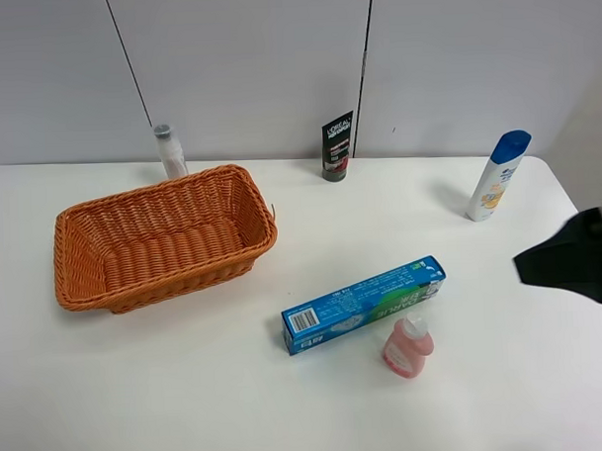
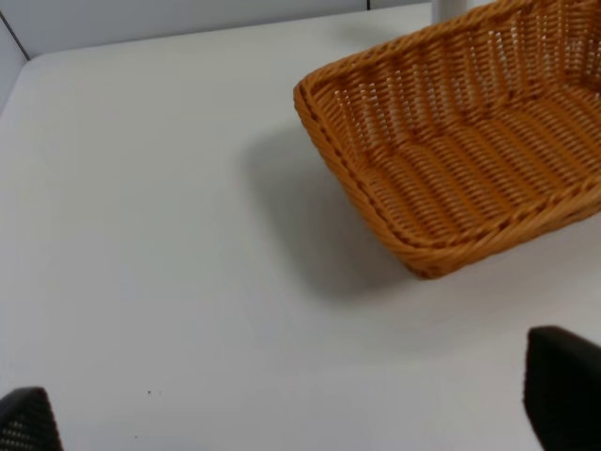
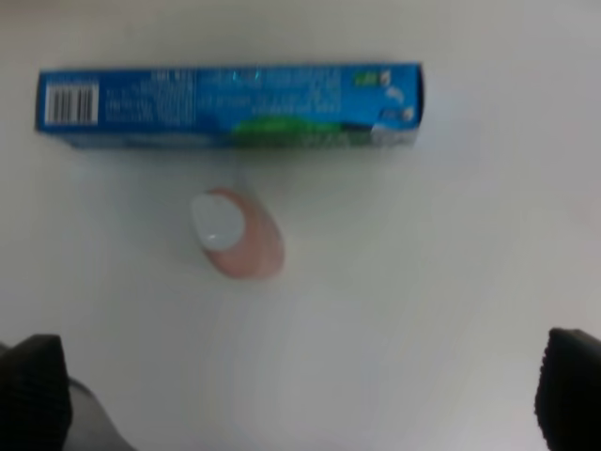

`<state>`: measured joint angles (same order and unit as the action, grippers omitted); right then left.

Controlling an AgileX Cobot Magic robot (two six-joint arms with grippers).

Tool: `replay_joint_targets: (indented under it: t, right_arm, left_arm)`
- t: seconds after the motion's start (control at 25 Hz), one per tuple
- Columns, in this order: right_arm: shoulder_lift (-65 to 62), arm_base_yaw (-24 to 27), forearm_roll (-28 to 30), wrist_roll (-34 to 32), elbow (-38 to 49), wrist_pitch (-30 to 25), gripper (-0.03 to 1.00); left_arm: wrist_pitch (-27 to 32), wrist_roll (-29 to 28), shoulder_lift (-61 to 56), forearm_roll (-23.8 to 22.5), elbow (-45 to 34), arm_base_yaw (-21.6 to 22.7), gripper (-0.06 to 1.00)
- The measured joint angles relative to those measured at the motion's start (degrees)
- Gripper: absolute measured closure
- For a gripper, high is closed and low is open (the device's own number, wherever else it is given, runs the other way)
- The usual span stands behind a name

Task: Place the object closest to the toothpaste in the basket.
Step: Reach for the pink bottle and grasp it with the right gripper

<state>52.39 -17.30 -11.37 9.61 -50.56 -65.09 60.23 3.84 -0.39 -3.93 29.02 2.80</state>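
The robot's right gripper should next pick up the pink bottle by its end with the cap [image 1: 415, 327] [image 3: 219, 222], to put the object closest to the toothpaste in the basket.
The blue toothpaste box [image 1: 364, 304] lies flat on the white table, right of the orange wicker basket [image 1: 83, 228]. A small pink bottle with a clear cap [image 1: 408, 347] stands right by the box's near side; it is the closest object to it. The right wrist view shows the box [image 3: 230, 105] and the pink bottle [image 3: 235, 233] from above. My right gripper [image 3: 300, 395] is open, empty, and held above the table to the bottle's right [image 1: 564, 264]. My left gripper [image 2: 291, 413] is open and empty near the basket's [image 2: 376, 202] end; it is out of the high view.
At the back stand a small clear bottle with a grey cap [image 1: 169, 151] behind the basket, a black tube [image 1: 337, 146] and a white shampoo bottle with a blue cap [image 1: 497, 176]. The basket holds nothing.
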Motion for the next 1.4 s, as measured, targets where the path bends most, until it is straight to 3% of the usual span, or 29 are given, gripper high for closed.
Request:
replay_joint_targets:
  t: [0.36, 0.56, 0.88, 1.2, 1.4]
  right_arm:
    - [26.27, -13.00, 2.61, 0.33, 0.00, 9.41, -0.03]
    - [35.64, -17.02, 3.25, 0.40, 0.00, 11.94, -0.03]
    - [42.59, -18.35, 4.66, 0.40, 0.00, 15.09, -0.02]
    - [46.34, -18.94, 4.60, 0.21, 0.00, 16.52, 0.05]
    - [46.97, -18.94, 4.59, 0.14, 0.00, 16.65, 0.23]
  left_arm:
    - [0.00, 0.00, 0.00, 0.00, 0.00, 0.00, -0.05]
    - [0.00, 0.00, 0.00, 0.00, 0.00, 0.00, -0.05]
    - [-0.05, 0.00, 0.00, 0.00, 0.00, 0.00, -0.05]
    - [-0.05, 0.00, 0.00, 0.00, 0.00, 0.00, -0.05]
    - [-0.05, 0.00, 0.00, 0.00, 0.00, 0.00, -0.05]
